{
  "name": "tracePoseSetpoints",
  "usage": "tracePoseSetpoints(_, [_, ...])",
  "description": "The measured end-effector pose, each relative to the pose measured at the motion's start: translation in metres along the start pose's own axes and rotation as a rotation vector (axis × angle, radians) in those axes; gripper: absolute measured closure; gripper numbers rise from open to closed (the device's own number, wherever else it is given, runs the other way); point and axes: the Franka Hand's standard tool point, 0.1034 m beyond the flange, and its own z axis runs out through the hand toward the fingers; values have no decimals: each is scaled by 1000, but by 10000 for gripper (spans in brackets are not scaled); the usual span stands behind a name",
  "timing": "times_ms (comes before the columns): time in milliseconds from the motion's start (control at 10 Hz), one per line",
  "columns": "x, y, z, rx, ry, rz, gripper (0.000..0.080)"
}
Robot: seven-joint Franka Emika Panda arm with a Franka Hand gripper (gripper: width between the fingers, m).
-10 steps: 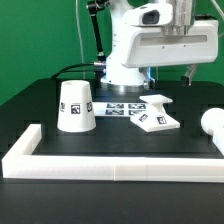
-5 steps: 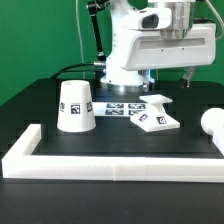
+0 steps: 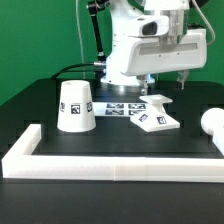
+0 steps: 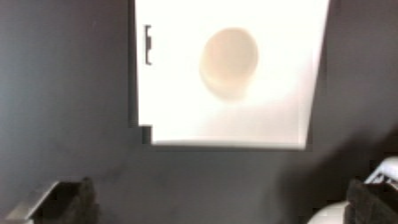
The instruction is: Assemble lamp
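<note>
The lamp base should be gripped by its top block (image 3: 156, 99) and slid along the table once my gripper reaches it, so that its oval hole stays free to take the bulb (image 3: 212, 120).
The lamp base (image 3: 155, 114), a flat angular white plate with square tags, lies on the black table right of centre. In the wrist view it (image 4: 228, 75) fills the middle and shows an oval hole. The cone-shaped shade (image 3: 75, 105) stands at the exterior view's left. The round bulb (image 3: 212, 120) lies at the far right edge. My gripper (image 3: 168, 78) hangs above the base, open and empty. In the wrist view the gripper (image 4: 217, 205) shows only dark fingertips (image 4: 54, 203) at the corners, wide apart.
The marker board (image 3: 122, 108) lies flat behind the base, at the foot of the arm. A long white rail-like border (image 3: 110, 166) runs along the table's front, with short arms at both ends. A green wall stands behind.
The hand has tilted and shifted slightly toward the exterior view's left above the base. The shade, base and bulb have not moved.
</note>
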Motion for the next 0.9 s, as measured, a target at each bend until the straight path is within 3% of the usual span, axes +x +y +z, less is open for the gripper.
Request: tracePoseSetpoints(900, [-16,-1,25,11,-16,12,123])
